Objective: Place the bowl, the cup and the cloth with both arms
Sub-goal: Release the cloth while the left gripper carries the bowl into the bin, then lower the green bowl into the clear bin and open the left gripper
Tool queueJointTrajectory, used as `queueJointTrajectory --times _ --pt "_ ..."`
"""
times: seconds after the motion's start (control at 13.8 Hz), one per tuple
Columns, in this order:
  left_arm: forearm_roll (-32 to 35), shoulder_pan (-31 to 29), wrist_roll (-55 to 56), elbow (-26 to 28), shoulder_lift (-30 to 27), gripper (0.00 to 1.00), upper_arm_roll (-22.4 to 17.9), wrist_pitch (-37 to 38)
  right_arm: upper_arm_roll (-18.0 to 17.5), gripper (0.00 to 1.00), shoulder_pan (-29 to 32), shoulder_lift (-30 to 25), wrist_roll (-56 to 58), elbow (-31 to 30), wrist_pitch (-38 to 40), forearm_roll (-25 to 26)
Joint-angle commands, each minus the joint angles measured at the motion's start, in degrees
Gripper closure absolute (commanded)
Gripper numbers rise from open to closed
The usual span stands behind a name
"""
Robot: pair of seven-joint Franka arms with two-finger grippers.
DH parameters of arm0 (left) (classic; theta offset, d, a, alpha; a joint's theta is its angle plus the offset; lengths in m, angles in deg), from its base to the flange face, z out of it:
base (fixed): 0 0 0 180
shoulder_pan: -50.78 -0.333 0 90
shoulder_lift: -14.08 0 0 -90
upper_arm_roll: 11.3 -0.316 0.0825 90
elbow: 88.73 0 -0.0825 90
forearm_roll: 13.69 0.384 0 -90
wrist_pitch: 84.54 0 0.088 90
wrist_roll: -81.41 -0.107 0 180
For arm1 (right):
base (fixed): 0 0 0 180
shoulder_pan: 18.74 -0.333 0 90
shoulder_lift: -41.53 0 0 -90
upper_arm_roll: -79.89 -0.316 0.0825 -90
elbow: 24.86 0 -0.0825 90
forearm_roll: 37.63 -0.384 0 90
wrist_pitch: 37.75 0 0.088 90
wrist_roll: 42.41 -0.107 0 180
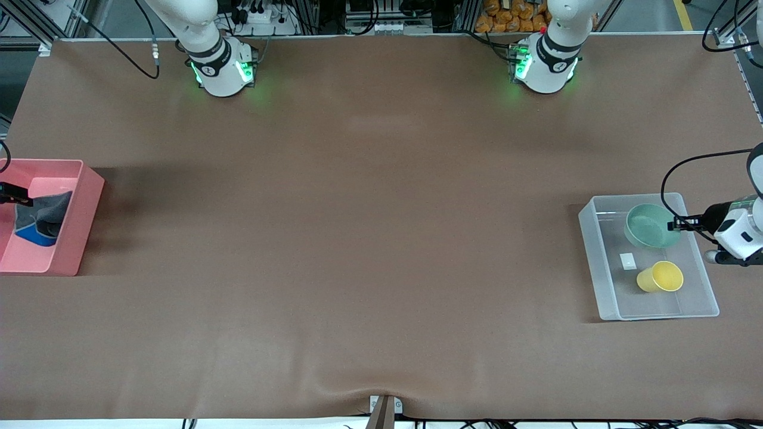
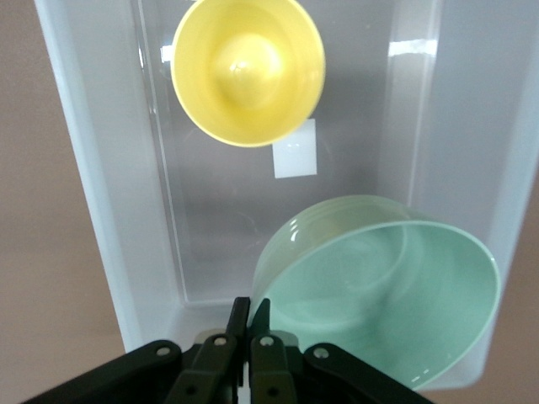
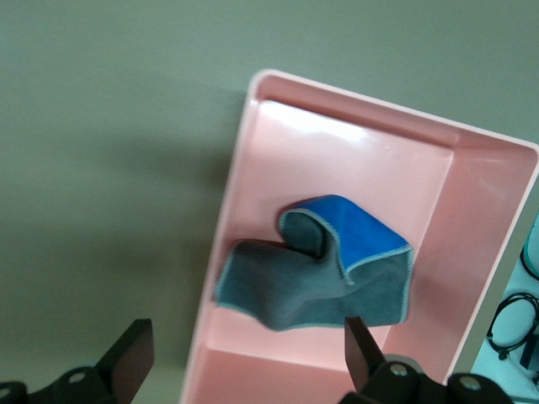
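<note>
The base of the bowl is tilted over the bottom of the plastic bin. I will lower the bowl about 9 cm first and then open my left gripper.
The pale green bowl [image 1: 650,226] [image 2: 387,295] sits tilted in a clear plastic bin [image 1: 596,262] [image 2: 93,210] at the left arm's end of the table. My left gripper [image 1: 676,224] [image 2: 250,307] is shut on the bowl's rim. The yellow cup [image 1: 660,277] [image 2: 248,67] rests in the same bin, nearer the front camera than the bowl. The grey cloth [image 1: 45,217] [image 3: 320,273], with a blue fold showing, lies crumpled in a pink bin [image 1: 77,220] [image 3: 488,219] at the right arm's end. My right gripper [image 1: 15,195] [image 3: 246,345] hangs open over that bin, holding nothing.
A small white label [image 1: 627,260] [image 2: 295,160] lies on the clear bin's floor between bowl and cup. Brown table covering [image 1: 357,238] stretches between the two bins. A cable [image 1: 685,173] loops above the clear bin beside the left arm.
</note>
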Motion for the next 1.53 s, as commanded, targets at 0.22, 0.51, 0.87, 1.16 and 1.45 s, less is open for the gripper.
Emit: queueJointTrajectory --times 0.22,0.51,0.87,1.16,1.45 --pt "3.95 0.31 6.39 -0.91 3.51 1.00 0.30 -2.70 0.11 0.00 -10.25 -8.60 -9.56 -1.63 11.03 -5.08" --pt "3.95 0.40 9.12 0.31 3.60 1.00 0.39 -2.70 0.11 0.00 -19.65 -14.04 -24.48 -1.55 15.96 -6.93" --pt "4.04 0.58 9.39 1.72 5.00 1.00 0.39 -5.23 2.30 0.00 -26.43 -17.22 -30.86 3.79 25.95 -7.19" --pt "7.02 0.66 9.39 2.43 6.50 1.00 0.30 -7.27 10.82 0.00 -30.73 -17.66 -25.86 9.16 33.10 -11.50" --pt "8.43 0.84 9.39 2.34 7.73 0.61 0.30 -7.53 10.84 0.00 -31.71 -18.01 -27.07 11.90 34.61 -11.50"
